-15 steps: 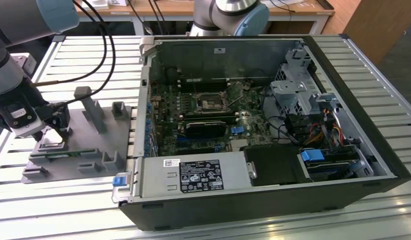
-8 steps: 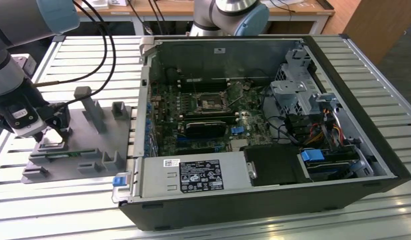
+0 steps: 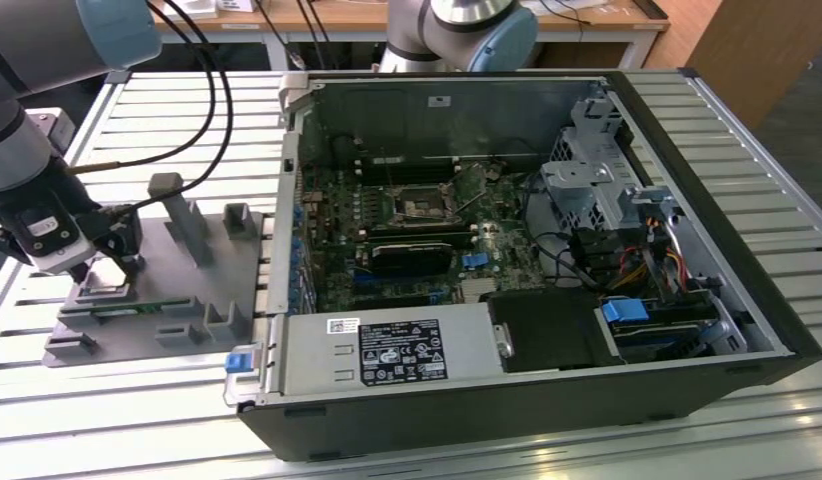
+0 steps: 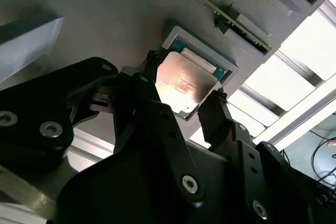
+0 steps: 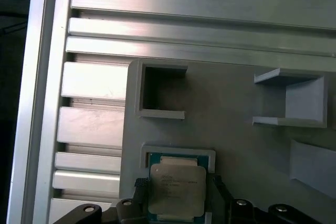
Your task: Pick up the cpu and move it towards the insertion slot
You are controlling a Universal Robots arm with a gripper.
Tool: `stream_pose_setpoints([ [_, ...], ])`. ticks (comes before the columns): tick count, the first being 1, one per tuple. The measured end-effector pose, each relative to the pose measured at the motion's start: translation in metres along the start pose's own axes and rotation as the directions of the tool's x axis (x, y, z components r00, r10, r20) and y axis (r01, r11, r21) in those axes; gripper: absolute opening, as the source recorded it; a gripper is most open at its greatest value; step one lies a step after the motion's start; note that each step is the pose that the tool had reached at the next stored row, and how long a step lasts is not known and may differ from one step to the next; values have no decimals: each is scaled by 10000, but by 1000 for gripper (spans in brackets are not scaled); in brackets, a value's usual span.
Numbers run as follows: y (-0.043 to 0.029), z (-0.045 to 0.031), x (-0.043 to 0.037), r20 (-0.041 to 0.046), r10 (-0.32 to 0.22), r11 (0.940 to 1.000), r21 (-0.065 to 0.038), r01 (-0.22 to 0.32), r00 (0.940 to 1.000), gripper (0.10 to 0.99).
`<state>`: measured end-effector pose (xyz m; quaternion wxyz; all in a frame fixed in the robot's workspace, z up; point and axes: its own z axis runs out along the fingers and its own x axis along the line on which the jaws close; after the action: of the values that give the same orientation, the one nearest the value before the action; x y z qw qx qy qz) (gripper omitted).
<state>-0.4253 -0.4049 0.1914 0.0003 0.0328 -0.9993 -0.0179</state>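
Observation:
The pocket's raised rim goes around the cpu's corners and is open only beside its opposite side edges, so my gripper will grab the cpu by those edges next.
The cpu (image 4: 181,80), a flat square chip with a shiny silver top, lies in a shallow square pocket of the grey fixture plate (image 3: 158,335) on the exterior view's left; it appears in both wrist views (image 5: 176,187). My gripper (image 3: 98,272) hangs straight over it, open, with one black fingertip (image 4: 152,61) at each of two opposite edges of the chip (image 5: 139,188). The insertion slot (image 3: 422,205), a dark square socket in a silvery frame, sits on the green board inside the open computer case, far off to the exterior view's right.
Upright grey fixture blocks (image 3: 184,215) stand on the plate beside the gripper. The case wall (image 3: 288,200) rises between plate and board. A black card (image 3: 411,255), cables and drive cages (image 3: 591,190) crowd the case. A second robot's base (image 3: 458,30) stands behind.

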Motion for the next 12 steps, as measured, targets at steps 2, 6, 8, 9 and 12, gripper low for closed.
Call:
stream_pose_setpoints([
  [2, 4, 4, 0, -2, -1, 10000, 1, 1, 10000, 588],
  [6, 8, 28, 2, 0, 0, 10000, 0, 0, 10000, 663],
  [8, 9, 48, 6, -2, 0, 10000, 1, 0, 10000, 663],
  [9, 9, 59, 7, -1, 0, 10000, 1, 0, 10000, 663],
  [12, 8, 87, 8, -1, 0, 10000, 0, 0, 10000, 647],
])
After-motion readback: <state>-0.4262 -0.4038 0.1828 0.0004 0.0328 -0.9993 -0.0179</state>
